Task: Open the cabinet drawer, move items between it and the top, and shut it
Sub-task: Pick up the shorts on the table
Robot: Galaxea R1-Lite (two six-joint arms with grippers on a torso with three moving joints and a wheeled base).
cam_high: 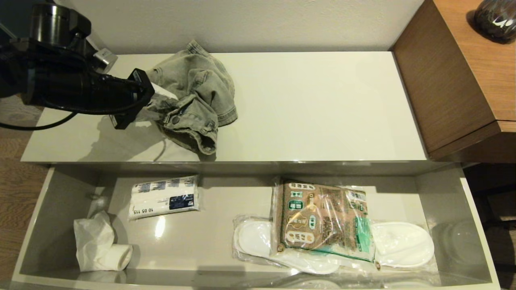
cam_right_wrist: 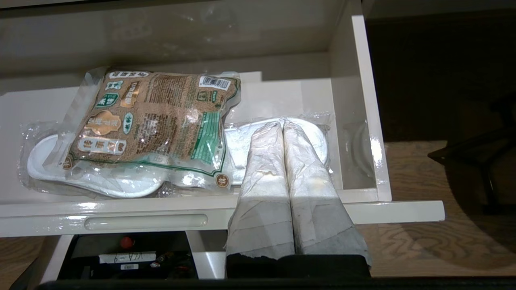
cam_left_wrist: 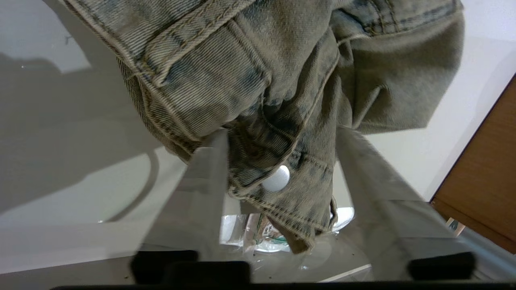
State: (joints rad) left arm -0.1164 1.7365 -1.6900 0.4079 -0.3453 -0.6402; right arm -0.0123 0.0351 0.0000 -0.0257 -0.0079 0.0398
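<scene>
The denim garment needs to go off the top of the cabinet and into the open drawer, so my left gripper should next grab it by its waistband (cam_high: 177, 121).
The cabinet drawer (cam_high: 475, 225) stands pulled out below the top (cam_high: 322, 104). A faded grey-green denim garment (cam_high: 201, 92) lies crumpled on the left part of the top. My left gripper (cam_high: 159, 102) is at its left edge, and in the left wrist view the fingers stand open (cam_left_wrist: 280, 133) on either side of the denim fold (cam_left_wrist: 282, 60) with the metal button. The bag of brown granules (cam_high: 322, 219) lies in the drawer on the slippers. My right gripper (cam_right_wrist: 283, 125) is shut on nothing, hovering over the drawer's front right; the bag (cam_right_wrist: 153, 117) lies beside it.
White slippers in clear plastic (cam_high: 403, 243) lie under the bag. A white packet (cam_high: 164, 197) and crumpled white paper (cam_high: 98, 245) sit in the drawer's left half. A brown wooden unit (cam_high: 455, 80) with a dark vase (cam_high: 496, 18) stands at the right.
</scene>
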